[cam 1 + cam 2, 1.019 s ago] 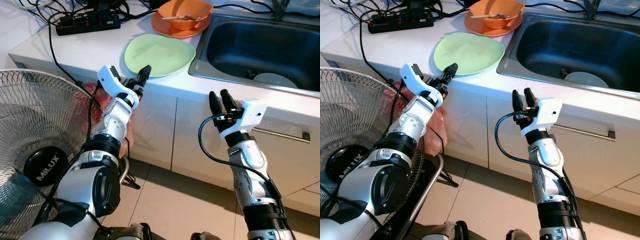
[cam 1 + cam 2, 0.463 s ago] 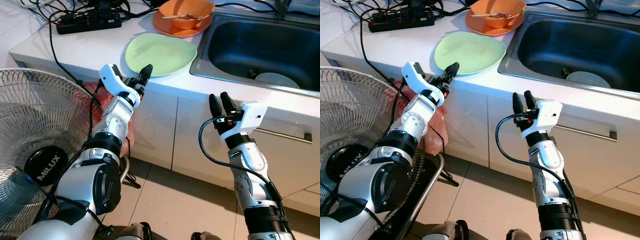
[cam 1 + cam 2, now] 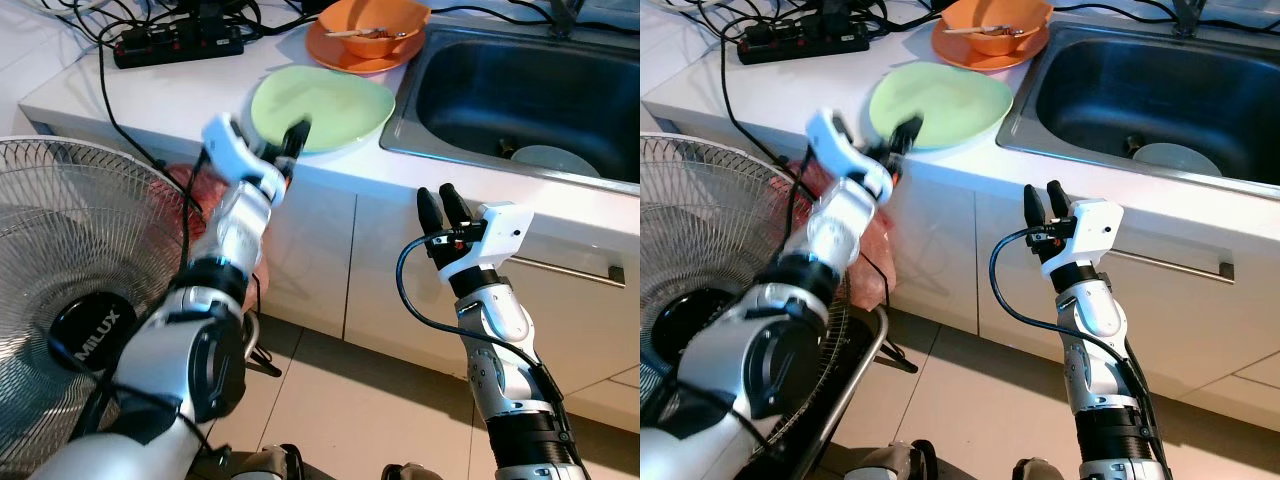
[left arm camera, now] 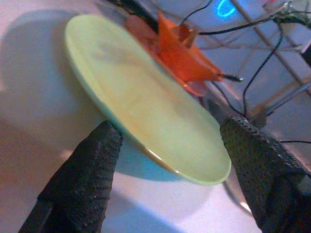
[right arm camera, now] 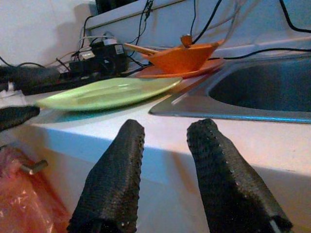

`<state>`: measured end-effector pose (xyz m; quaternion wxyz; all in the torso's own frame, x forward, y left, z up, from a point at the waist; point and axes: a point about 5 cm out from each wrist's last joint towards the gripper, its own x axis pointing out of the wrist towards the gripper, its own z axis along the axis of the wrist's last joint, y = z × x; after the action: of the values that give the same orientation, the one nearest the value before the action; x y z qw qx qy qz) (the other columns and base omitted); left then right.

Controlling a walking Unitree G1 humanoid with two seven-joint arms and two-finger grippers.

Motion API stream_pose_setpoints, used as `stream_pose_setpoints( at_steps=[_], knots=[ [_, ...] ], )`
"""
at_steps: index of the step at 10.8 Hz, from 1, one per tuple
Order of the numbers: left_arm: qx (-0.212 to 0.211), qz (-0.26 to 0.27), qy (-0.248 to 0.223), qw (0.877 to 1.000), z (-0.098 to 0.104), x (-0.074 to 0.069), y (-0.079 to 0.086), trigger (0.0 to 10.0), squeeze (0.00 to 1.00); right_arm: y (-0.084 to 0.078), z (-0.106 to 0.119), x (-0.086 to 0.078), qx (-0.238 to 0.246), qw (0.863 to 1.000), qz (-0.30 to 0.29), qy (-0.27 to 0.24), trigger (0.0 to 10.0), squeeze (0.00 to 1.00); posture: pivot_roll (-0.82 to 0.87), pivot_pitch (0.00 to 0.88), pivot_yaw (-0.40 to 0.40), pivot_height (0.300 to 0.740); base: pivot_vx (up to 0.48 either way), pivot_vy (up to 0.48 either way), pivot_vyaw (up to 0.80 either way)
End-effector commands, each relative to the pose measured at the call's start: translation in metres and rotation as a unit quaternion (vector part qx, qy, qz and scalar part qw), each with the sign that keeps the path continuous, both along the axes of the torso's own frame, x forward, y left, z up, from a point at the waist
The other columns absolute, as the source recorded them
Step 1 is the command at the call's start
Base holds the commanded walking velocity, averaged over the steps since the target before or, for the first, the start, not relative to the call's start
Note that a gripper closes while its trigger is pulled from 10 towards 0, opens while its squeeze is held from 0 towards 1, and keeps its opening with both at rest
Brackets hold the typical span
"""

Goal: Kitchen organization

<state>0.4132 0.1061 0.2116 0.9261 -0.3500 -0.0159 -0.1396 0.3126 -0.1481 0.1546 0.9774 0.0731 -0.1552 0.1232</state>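
The left gripper grabs the plate by its thin raised rim (image 3: 312, 150) next, since the green plate's broad side (image 3: 325, 100) spreads far wider than the open fingers.
A light green plate (image 3: 320, 105) lies flat on the white counter (image 3: 150, 100), left of the sink. My left gripper (image 3: 293, 140) is at the plate's near edge, blurred in the eye views. In the left wrist view its fingers (image 4: 80, 179) stand open on either side of the green plate (image 4: 146, 126), close to its rim. My right gripper (image 3: 441, 212) is held up in front of the cabinet below the sink, open and holding nothing. An orange bowl (image 3: 370, 25) with a utensil in it rests on an orange plate behind the green one.
The steel sink (image 3: 520, 100) holds a pale dish (image 3: 552, 161). A black power strip (image 3: 175, 45) with cables lies at the counter's back left. A standing fan (image 3: 70, 300) is at my left, with a red plastic bag (image 3: 195, 195) beside it. A cabinet handle (image 3: 565, 268) is on the right.
My left gripper has moved forward and up to the green plate's near edge. The right arm has stayed put.
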Motion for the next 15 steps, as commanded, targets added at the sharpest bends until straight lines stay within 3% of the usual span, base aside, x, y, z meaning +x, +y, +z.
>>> stream_pose_setpoints(
  at_steps=[1,11,15],
  knots=[
    [0.004,-0.002,-0.020,1.000,0.010,0.001,0.000,10.0,0.00,0.002,0.003,0.000,-0.003,1.000,0.002,-0.006,10.0,0.00,-0.06,0.136,0.079,0.740,0.000,0.000,0.00],
    [0.006,0.012,0.028,1.000,-0.009,0.000,-0.006,10.0,0.00,-0.001,0.000,-0.010,-0.011,1.000,0.001,0.004,10.0,0.00,-0.09,0.192,0.066,0.740,0.000,0.000,0.00],
    [0.006,0.015,0.027,1.000,-0.006,0.000,-0.010,10.0,0.00,0.002,-0.003,-0.017,-0.015,1.000,0.006,0.014,10.0,0.00,-0.10,0.220,0.065,0.740,0.000,0.000,0.00]
  ],
)
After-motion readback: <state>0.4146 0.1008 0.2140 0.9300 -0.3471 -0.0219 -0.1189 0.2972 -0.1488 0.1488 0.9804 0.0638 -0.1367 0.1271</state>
